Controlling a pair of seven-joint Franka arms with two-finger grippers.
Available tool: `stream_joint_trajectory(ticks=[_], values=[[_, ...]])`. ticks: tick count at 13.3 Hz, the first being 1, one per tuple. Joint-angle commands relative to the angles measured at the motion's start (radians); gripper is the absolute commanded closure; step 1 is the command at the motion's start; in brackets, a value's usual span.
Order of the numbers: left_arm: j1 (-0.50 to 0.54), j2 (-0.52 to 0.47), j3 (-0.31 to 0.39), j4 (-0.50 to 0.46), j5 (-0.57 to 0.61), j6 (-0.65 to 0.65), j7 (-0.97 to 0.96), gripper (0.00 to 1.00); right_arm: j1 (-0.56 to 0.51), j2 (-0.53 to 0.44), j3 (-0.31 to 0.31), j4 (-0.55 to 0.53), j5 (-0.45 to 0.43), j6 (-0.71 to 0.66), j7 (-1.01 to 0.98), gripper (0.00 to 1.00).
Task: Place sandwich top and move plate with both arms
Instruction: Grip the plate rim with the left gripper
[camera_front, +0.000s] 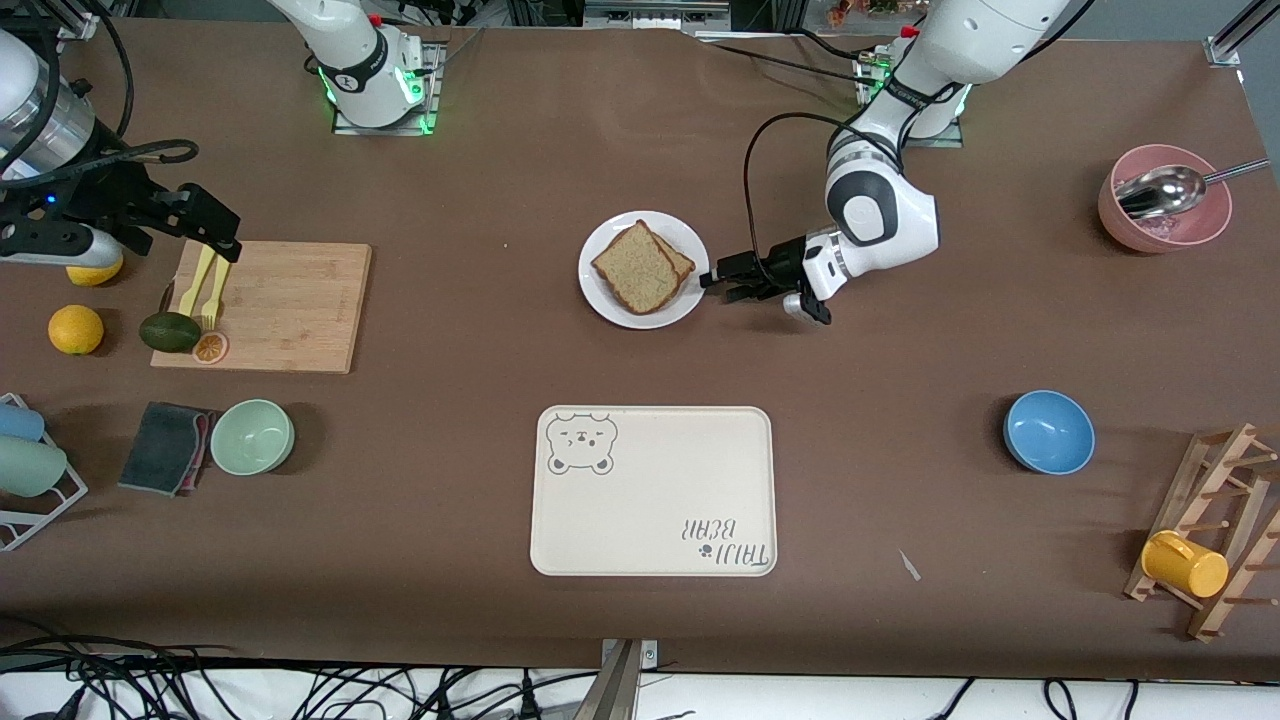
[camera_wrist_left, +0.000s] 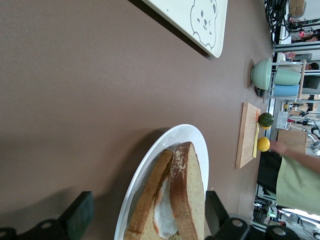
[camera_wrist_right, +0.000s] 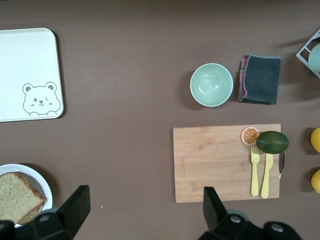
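The sandwich has to be moved over to the cream bear tray (camera_front: 654, 492), so the left gripper needs to pick up the small white plate by its rim (camera_front: 703, 260) next.
The small white plate (camera_front: 692, 240) lies mid-table, farther from the front camera than the bear tray. The sandwich top (camera_front: 633, 264), a speckled tan slice, lies on a lower slice on it. In the left wrist view the sandwich top (camera_wrist_left: 187, 190) sits slightly askew on the plate (camera_wrist_left: 150, 165), with egg white (camera_wrist_left: 165, 217) showing between the slices. My left gripper (camera_front: 712, 282) is low at the plate's rim toward the left arm's end. It is open, and the rim and sandwich edge show between the left gripper's (camera_wrist_left: 147, 210) fingers. My right gripper (camera_front: 222, 240) hangs open and empty over the cutting board's edge.
Nearer the front camera lies the cream bear tray (camera_front: 652, 490). At the right arm's end are a cutting board (camera_front: 285, 305) with yellow cutlery, an avocado (camera_front: 168, 331), oranges, a green bowl (camera_front: 251, 436) and a cloth. A blue bowl (camera_front: 1048, 431), a pink bowl (camera_front: 1163, 200) and a mug rack (camera_front: 1215, 535) stand at the left arm's end.
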Motion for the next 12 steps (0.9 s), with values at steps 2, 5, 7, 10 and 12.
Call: stream_joint_trajectory(ticks=[2, 5, 7, 10, 12], values=[[-0.027, 0.037, 0.000, 0.011, -0.157, -0.006, 0.178, 0.07, -0.003, 0.000, 0.005, 0.015, 0.019, -0.010, 0.007, 0.00], [-0.047, 0.053, -0.001, 0.011, -0.222, -0.006, 0.238, 0.15, -0.002, 0.004, 0.005, 0.013, 0.039, -0.010, 0.010, 0.00], [-0.052, 0.057, -0.008, 0.011, -0.222, -0.006, 0.240, 0.25, -0.003, 0.006, 0.003, 0.015, 0.038, -0.007, 0.010, 0.00], [-0.050, 0.065, -0.009, 0.008, -0.224, -0.007, 0.251, 0.45, -0.002, 0.010, 0.005, 0.015, 0.042, 0.009, 0.029, 0.00], [-0.052, 0.074, -0.009, 0.007, -0.224, -0.007, 0.252, 0.56, -0.005, 0.010, 0.000, 0.013, 0.041, 0.007, 0.029, 0.00]])
